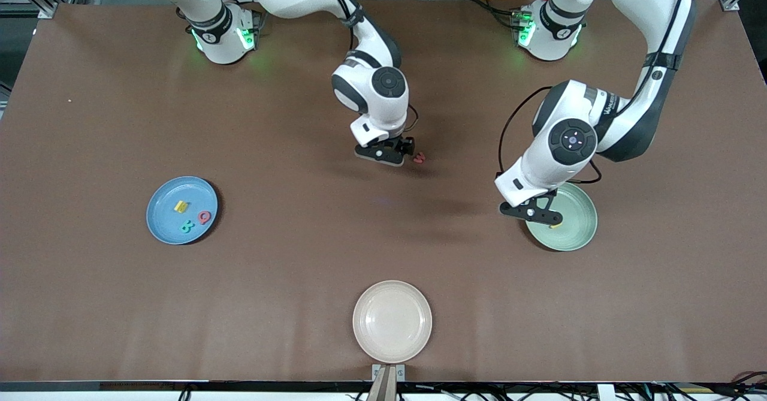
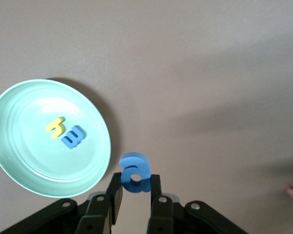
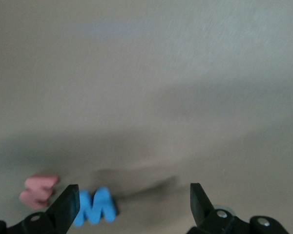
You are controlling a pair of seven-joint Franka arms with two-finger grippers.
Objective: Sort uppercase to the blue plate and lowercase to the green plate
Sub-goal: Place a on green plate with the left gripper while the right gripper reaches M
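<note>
My right gripper's fingers are still above the blue M (image 3: 95, 207), so it is too early to close. My right gripper should move about 4 cm across toward the M and lower about 2 cm next, then close on the M.
My left gripper (image 2: 136, 184) is shut on a small blue lowercase letter (image 2: 135, 170) in the air, just beside the green plate's rim (image 2: 19, 161). In that plate lie a yellow h (image 2: 54, 126) and a blue m (image 2: 73, 137). My right gripper (image 3: 132, 200) is open, low over mid-table, with the blue M (image 3: 95, 207) lying between its fingers close to one of them. The red z (image 1: 419, 157) lies just beside it. The blue plate (image 1: 165, 224) at the right arm's end of the table holds a yellow H (image 1: 181, 207), a teal R (image 1: 187, 227) and a red Q (image 1: 205, 216).
A cream plate (image 1: 392, 320) with nothing in it sits near the table's front edge, nearer to the front camera than both grippers. Bare brown tabletop lies between the three plates.
</note>
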